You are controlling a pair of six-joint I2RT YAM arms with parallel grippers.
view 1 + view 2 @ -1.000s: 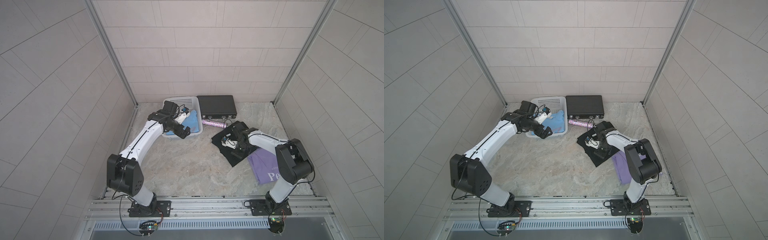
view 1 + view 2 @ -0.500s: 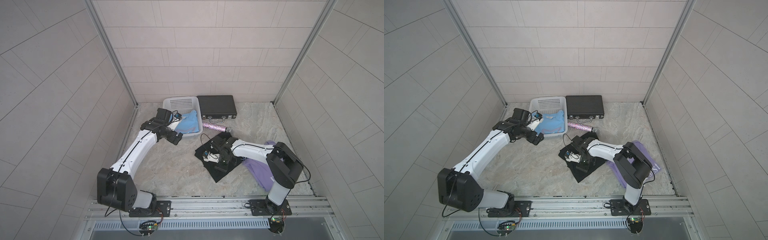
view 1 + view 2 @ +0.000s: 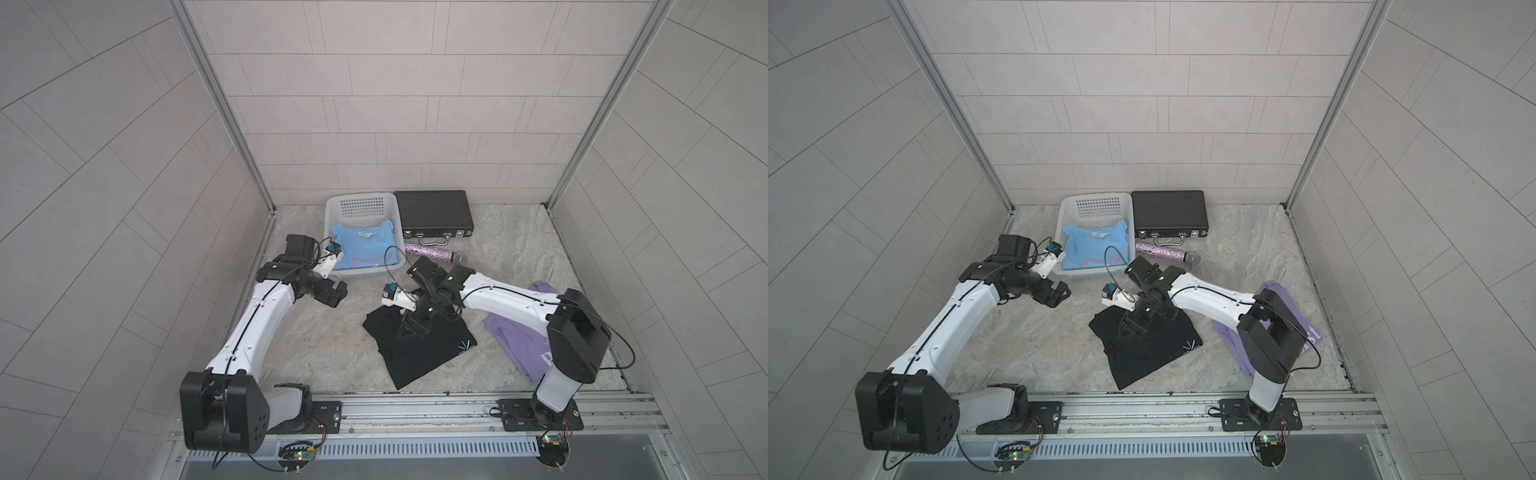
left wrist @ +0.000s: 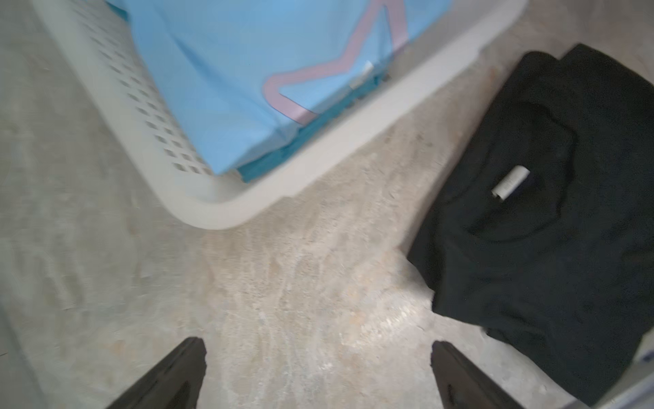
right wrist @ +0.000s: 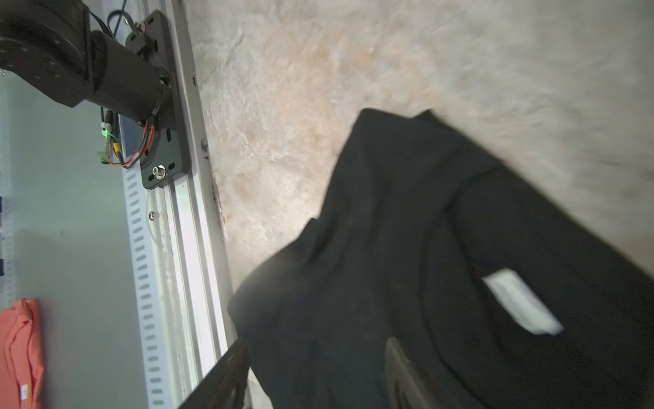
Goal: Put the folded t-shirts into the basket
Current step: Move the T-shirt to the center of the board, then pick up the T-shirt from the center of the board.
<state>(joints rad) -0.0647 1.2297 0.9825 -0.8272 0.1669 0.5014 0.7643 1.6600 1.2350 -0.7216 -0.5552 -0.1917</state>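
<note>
My left gripper should help lift the black t-shirt point(image 3: 428, 353) into the basket, so it should grab its shoulder corner and leave the opposite shoulder for my right gripper.
The white basket point(image 3: 360, 204) stands at the back with the light blue t-shirt point(image 3: 361, 246) lying in it. The left wrist view shows a teal t-shirt point(image 4: 283, 155) under the blue one. A black t-shirt point(image 3: 428, 353) lies rumpled on the floor in the middle, and a lavender t-shirt point(image 3: 521, 345) lies to its right, partly under the right arm. My left gripper point(image 3: 334, 293) hangs open and empty over bare floor, just in front of the basket. My right gripper point(image 3: 409, 330) points down onto the black t-shirt point(image 5: 460, 230). Its jaws stand apart, with nothing between them.
A flat black briefcase point(image 3: 434, 210) lies beside the basket, with a glittery microphone point(image 3: 432, 252) in front of it. The aluminium rail point(image 3: 415, 409) runs along the front edge. Tiled walls close in three sides. An orange cloth point(image 5: 19, 354) lies beyond the rail.
My right gripper dragged the black t-shirt from the right toward the front middle, then widened its jaws. My left arm drew back out of the basket, leaving the light blue t-shirt there.
</note>
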